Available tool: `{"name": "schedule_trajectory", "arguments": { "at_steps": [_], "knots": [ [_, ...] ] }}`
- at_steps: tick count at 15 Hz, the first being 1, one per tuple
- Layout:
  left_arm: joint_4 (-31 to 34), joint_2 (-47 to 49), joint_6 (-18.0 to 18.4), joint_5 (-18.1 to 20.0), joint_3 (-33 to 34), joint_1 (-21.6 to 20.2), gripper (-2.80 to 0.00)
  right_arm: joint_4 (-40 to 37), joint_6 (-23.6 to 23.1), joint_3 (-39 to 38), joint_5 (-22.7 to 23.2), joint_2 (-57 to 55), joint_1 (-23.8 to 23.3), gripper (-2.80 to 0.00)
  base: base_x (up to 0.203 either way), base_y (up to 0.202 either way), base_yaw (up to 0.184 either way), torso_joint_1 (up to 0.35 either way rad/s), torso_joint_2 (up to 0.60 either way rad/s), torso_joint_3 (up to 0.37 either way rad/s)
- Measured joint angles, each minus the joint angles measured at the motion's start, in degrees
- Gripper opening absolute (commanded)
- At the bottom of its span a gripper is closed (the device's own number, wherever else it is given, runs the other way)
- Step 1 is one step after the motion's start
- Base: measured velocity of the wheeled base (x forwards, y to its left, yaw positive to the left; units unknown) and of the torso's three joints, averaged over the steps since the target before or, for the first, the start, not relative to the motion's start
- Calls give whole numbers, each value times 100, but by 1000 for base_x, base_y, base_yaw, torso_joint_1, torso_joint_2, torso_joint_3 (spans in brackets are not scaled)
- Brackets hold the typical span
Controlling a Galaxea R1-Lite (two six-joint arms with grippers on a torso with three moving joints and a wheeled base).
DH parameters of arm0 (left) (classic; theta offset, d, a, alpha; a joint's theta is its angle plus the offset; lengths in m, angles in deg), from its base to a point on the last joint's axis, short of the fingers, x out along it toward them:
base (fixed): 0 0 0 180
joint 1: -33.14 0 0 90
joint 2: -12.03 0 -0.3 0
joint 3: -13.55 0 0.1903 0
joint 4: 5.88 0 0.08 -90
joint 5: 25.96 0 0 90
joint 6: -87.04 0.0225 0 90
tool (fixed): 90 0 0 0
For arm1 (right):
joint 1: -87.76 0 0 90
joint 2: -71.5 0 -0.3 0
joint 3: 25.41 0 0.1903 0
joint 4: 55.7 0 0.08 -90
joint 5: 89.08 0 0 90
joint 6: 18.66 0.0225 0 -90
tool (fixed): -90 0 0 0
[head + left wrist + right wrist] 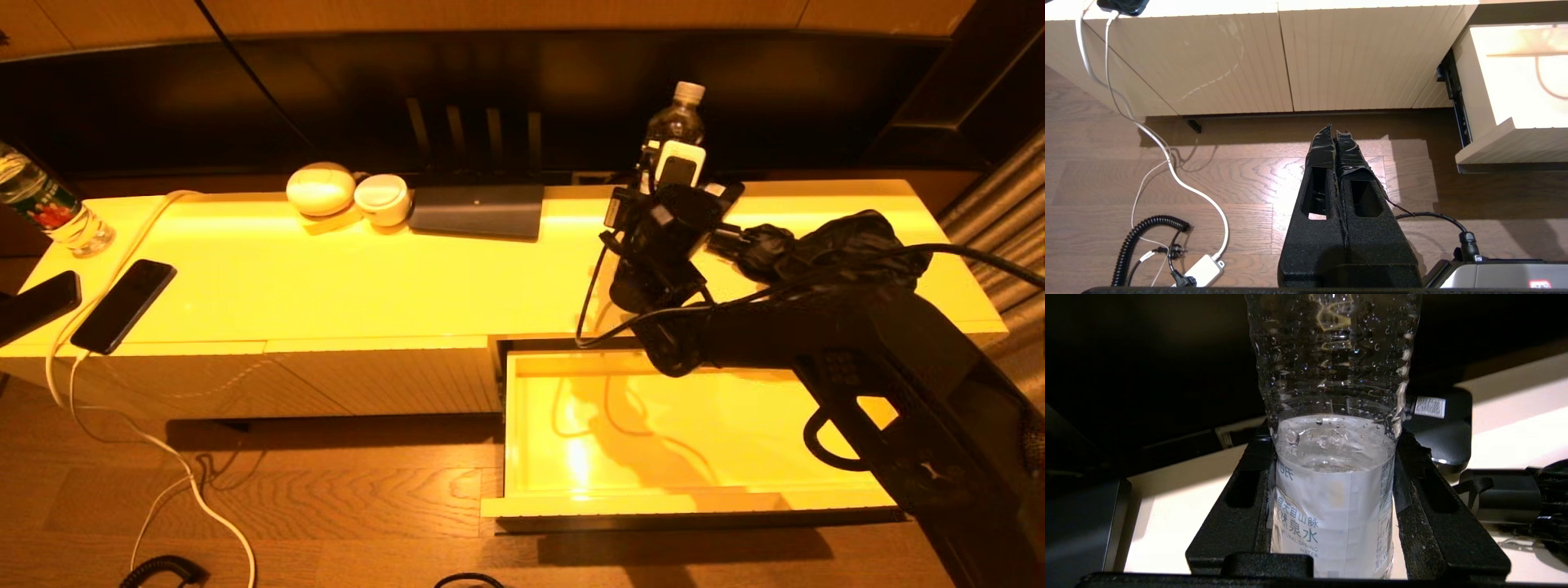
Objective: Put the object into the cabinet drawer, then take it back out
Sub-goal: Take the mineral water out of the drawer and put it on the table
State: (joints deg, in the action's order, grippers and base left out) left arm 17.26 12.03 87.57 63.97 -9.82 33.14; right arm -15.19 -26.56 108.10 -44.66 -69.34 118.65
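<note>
I need to hold the water bottle in my right gripper and lower it about 7 cm before letting go: it hangs high above the cabinet top [578, 255] [1187, 519] and would fall if I opened now.
A clear water bottle [676, 122] with a white cap and a white label is upright over the back right of the cabinet top. My right gripper [671, 175] is shut on the water bottle [1331, 367], its black fingers [1249, 477] pressed against both sides of the label. The bottle's base is hidden, so I cannot tell whether it rests on the top. The cabinet drawer [653, 505] is pulled out below and in front of this arm, and its glossy yellow inside [1515, 81] holds nothing. My left gripper [1334, 136] hangs shut and empty over the wooden floor, left of the drawer.
Two dark phones [124, 305] [37, 304] and another bottle [45, 204] lie at the cabinet's left end. Two white round items [320, 189] and a dark flat pad [478, 210] sit at the back. A white cable [163, 457] trails to the floor. A black adapter [1437, 424] lies beside the bottle.
</note>
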Motion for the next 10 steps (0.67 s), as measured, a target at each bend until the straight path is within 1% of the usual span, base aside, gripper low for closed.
{"name": "schedule_trajectory", "arguments": {
  "at_steps": [2, 5, 7, 10],
  "knots": [
    [-1, 0, 0, -1, 0, 0, -280, 792, -510, -39, 45, -221, 28, -280, 0, 0, 0, 0, 0, 0],
    [-1, 0, 0, -1, 0, 0, -280, 1437, -873, -13, 364, -499, 56, -280, 0, 0, 0, 0, 0, 0],
    [-1, 0, 0, 1, 0, 0, -280, 1691, -963, -17, 452, -659, 55, -280, 0, 0, 0, 0, 0, 0],
    [1, 0, 0, -1, 0, 0, -280, 1804, -1052, -16, 661, -824, 55, -280, 0, 0, 0, 0, 0, 0]
  ]
}}
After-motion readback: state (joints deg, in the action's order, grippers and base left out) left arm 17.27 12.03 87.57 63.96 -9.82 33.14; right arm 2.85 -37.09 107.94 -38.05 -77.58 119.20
